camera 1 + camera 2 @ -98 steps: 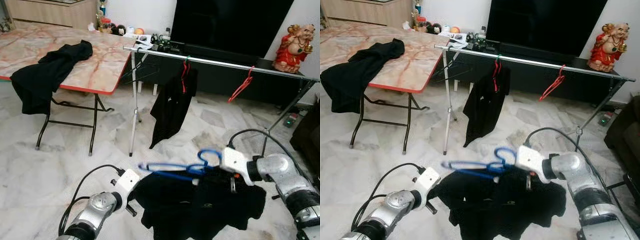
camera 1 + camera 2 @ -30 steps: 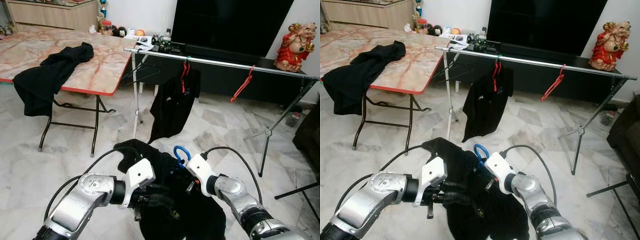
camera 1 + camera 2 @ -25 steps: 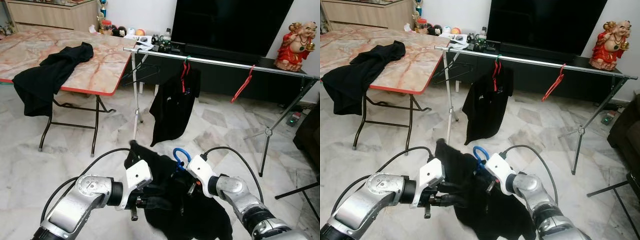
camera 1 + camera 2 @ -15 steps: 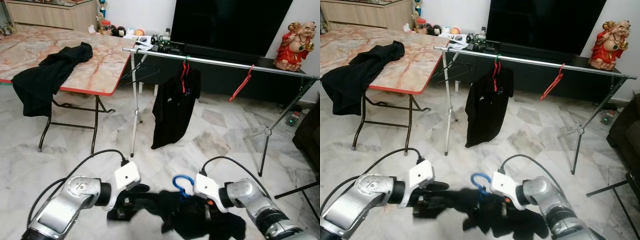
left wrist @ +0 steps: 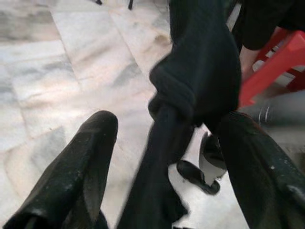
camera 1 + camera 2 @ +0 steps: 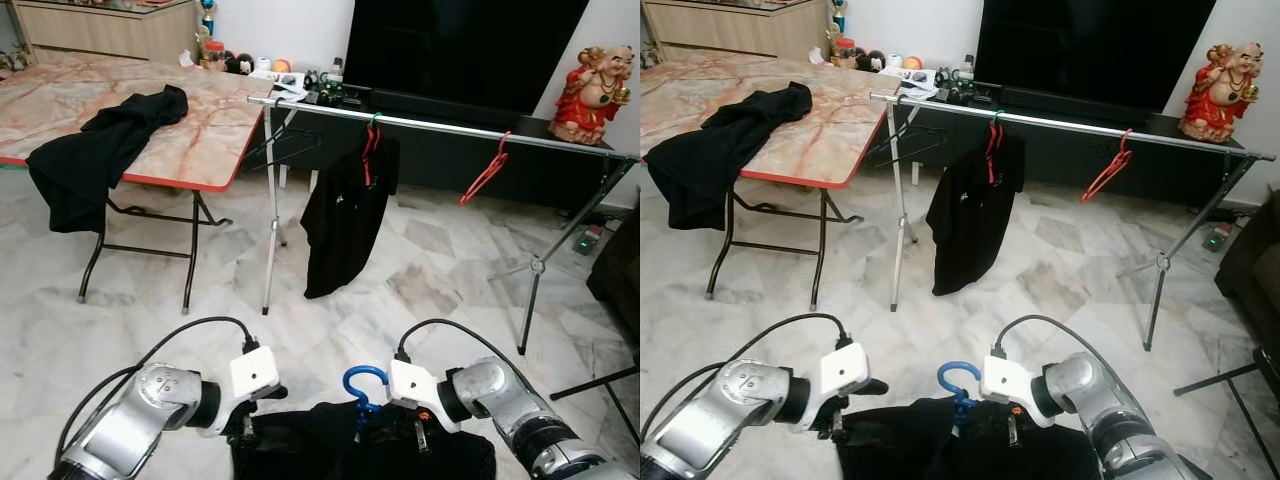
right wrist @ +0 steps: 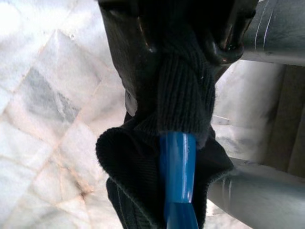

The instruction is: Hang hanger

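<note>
My left gripper pinches the black garment by its ribbed collar (image 5: 167,131) next, since the collar bunches narrow at the blue hanger's neck while the rest drapes wide over the hanger.
A blue hanger (image 6: 362,381) carries a black garment (image 6: 340,452) low in front of me, its hook standing up above the cloth. My right gripper (image 7: 183,38) is shut on the ribbed collar and the blue hanger neck (image 7: 177,162). My left gripper (image 6: 248,426) is at the garment's left edge. In the left wrist view its fingers (image 5: 88,157) stand wide apart, with a fold of the black cloth (image 5: 190,95) hanging loose between them. The silver clothes rail (image 6: 440,125) stands farther ahead.
On the rail hang a black shirt (image 6: 345,215) on a red hanger, an empty red hanger (image 6: 483,172) and black hangers (image 6: 285,140). A marble-top folding table (image 6: 200,150) with a black garment (image 6: 100,150) stands left. A TV (image 6: 460,50) and a figurine (image 6: 585,90) are behind.
My right arm came down and my left arm came down too. The bunched garment has dropped and now hangs flatter under the blue hanger, low between the two grippers.
</note>
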You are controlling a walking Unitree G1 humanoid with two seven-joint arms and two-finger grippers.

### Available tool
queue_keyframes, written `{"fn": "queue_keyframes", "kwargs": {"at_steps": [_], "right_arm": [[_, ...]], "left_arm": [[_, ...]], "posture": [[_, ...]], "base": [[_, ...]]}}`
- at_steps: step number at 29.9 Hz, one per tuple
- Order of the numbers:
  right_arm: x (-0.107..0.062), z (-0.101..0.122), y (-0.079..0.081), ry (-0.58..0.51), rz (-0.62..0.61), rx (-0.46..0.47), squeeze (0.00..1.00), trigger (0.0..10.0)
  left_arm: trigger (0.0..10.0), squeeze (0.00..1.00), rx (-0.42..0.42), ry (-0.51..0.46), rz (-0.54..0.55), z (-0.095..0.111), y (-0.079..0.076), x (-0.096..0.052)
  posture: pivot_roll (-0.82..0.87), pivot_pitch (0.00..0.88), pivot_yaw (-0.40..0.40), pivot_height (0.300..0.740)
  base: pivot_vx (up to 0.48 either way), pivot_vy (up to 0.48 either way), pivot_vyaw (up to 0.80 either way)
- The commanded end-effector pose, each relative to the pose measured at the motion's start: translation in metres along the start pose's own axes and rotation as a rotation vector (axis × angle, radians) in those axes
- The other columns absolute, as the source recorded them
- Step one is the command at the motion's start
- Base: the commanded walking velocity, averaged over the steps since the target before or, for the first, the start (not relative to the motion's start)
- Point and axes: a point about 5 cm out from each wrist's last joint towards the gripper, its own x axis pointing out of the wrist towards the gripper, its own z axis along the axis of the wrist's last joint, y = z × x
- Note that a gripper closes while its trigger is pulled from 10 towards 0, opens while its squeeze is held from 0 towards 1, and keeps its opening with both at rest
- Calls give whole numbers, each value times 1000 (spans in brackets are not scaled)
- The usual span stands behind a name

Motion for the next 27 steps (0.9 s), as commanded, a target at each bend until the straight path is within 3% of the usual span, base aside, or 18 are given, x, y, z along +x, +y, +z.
{"fn": "queue_keyframes", "kwargs": {"at_steps": [1,11,21,25,27], "right_arm": [[-7,15,-9,-44,-26,-57,0,0],[-7,31,-15,-109,-57,-99,0,0],[-6,42,-14,-172,10,-111,0,0],[-7,42,-13,-174,17,-109,0,0],[-7,42,-13,-175,21,-107,0,0]], "left_arm": [[10000,0,41,-8,-17,8,0,5],[10000,0,48,-2,-33,13,1,13],[10000,0,47,-35,-3,19,4,21],[0,0,40,-42,2,19,5,22],[0,0,37,-43,5,19,6,22]], "posture": [[183,0,-144,740],[180,0,-148,740],[174,0,-156,740],[174,0,-155,740],[174,0,-156,740]], "base": [[0,0,0],[0,0,0],[0,0,0],[0,0,0],[0,0,0]]}}
